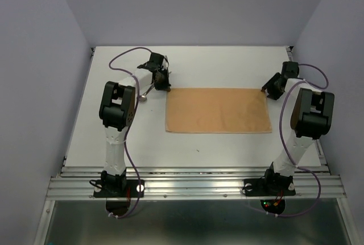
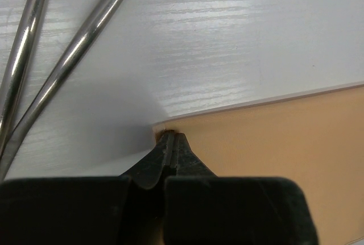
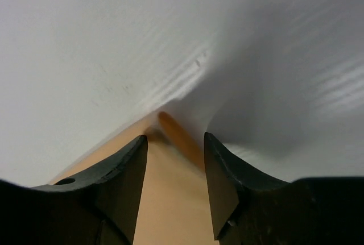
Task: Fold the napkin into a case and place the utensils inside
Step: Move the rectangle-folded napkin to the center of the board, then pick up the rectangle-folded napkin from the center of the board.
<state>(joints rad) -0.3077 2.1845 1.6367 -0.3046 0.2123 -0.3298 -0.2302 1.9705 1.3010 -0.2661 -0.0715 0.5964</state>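
I need to fold that side of the napkin across into a case, so next I should grab the middle of the napkin's right edge, opposite the utensils, with my right gripper.
The peach-orange napkin (image 1: 219, 110) lies flat on the white table as a wide rectangle. My left gripper (image 1: 164, 85) is at its far left corner. In the left wrist view the jaws are shut (image 2: 170, 140) right on the corner of the napkin (image 2: 273, 142). My right gripper (image 1: 268, 90) is at the far right corner. It is open (image 3: 173, 142), with the slightly raised corner of the napkin (image 3: 170, 199) between the fingers. The utensils (image 1: 147, 94) lie left of the napkin. Two silver handles (image 2: 74, 57) show in the left wrist view.
The table's (image 1: 227, 160) near edge has a metal rail (image 1: 193, 185) where both arm bases are bolted. Lilac walls enclose the left, right and back.
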